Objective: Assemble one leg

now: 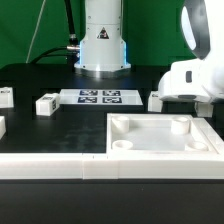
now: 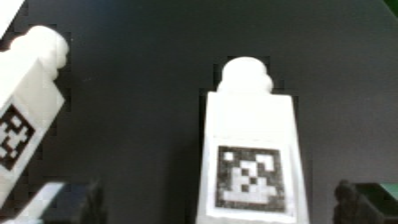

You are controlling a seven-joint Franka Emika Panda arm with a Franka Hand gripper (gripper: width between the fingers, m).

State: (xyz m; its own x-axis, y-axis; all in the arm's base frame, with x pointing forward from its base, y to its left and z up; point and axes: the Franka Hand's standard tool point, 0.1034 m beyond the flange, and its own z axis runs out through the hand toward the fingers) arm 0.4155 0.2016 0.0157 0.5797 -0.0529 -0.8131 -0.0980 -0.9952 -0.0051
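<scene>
I should close my gripper on the white leg now, because my fingers are low on either side of it.
In the wrist view a white leg (image 2: 249,140) with a rounded peg end and a black-and-white tag lies on the black table, right between my fingers. My gripper (image 2: 210,202) is open, with one dark finger (image 2: 43,200) and the other (image 2: 374,196) wide apart on either side of the leg, touching nothing. A second leg (image 2: 27,100) lies beside it, outside the fingers. In the exterior view the arm's white wrist housing (image 1: 196,80) hangs low at the right over a leg (image 1: 155,100).
The large white panel with round corner sockets (image 1: 150,150) lies at the front. The marker board (image 1: 100,97) sits before the robot base. More legs (image 1: 47,104) (image 1: 5,96) lie at the exterior view's left.
</scene>
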